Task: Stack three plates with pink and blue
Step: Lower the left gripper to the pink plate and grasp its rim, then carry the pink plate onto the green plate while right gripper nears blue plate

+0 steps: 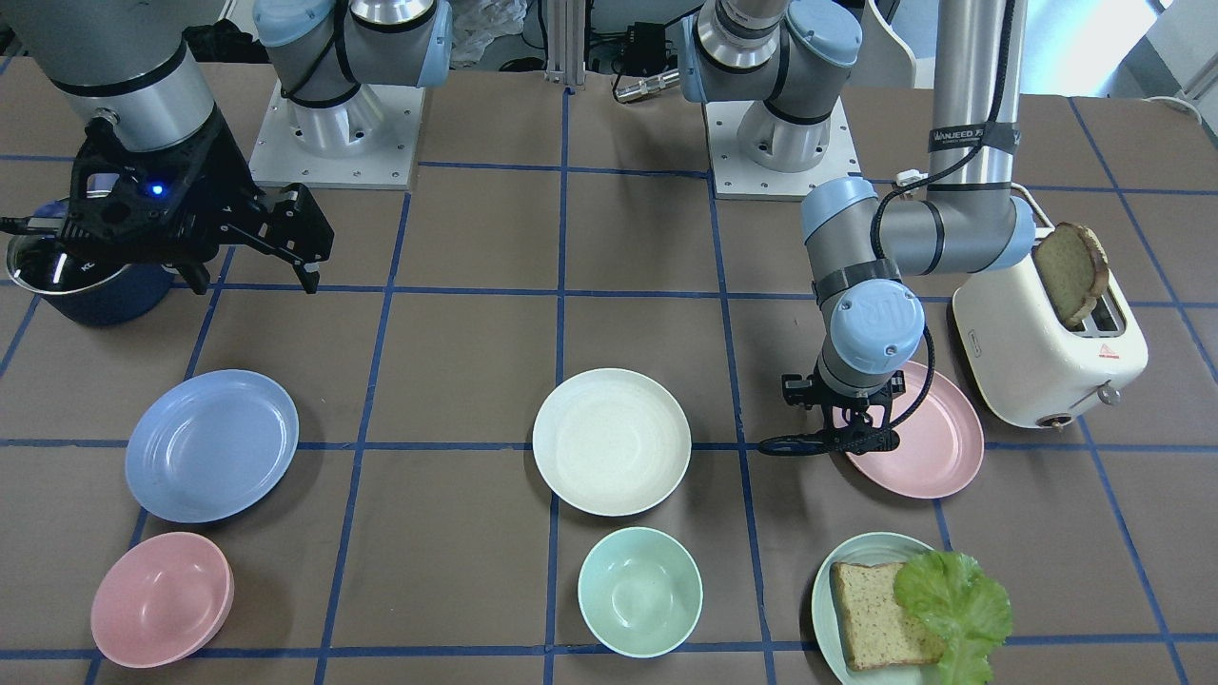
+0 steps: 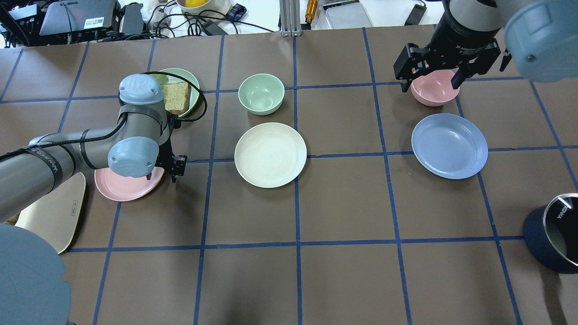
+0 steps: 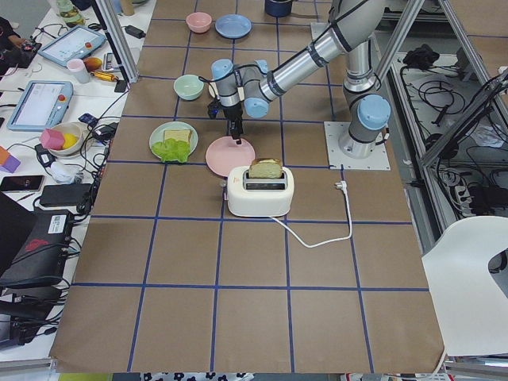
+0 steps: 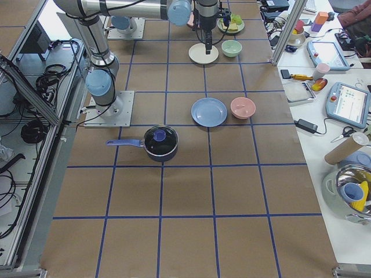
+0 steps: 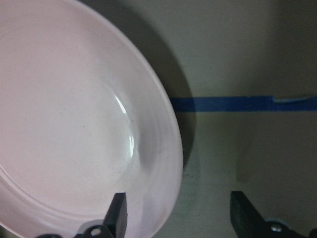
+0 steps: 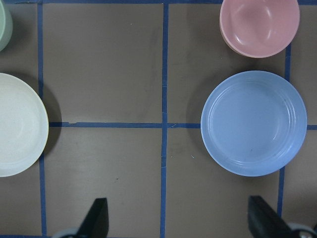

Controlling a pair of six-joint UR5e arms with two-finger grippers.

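Observation:
The pink plate is far wider than my open fingers, so my left gripper needs to grab it by its raised rim (image 5: 171,148) next.
The pale pink plate (image 1: 928,447) lies flat by the toaster. My left gripper (image 1: 837,433) is low at its rim and open. In the left wrist view one finger (image 5: 119,213) is over the pink plate (image 5: 64,124) and the other (image 5: 247,218) is outside the rim. The cream-white plate (image 1: 611,442) sits mid-table. The periwinkle blue plate (image 1: 211,445) lies on the robot's right side. My right gripper (image 2: 431,67) hangs open and empty high above the table. Its wrist view shows the blue plate (image 6: 253,123) and part of the cream plate (image 6: 15,124).
A pink bowl (image 1: 162,597) sits next to the blue plate and a mint-green bowl (image 1: 639,590) next to the cream plate. A pale green plate (image 1: 837,571) holds bread and lettuce. A white toaster (image 1: 1037,352) holds a slice of bread. A dark pot (image 2: 553,239) stands at the right edge.

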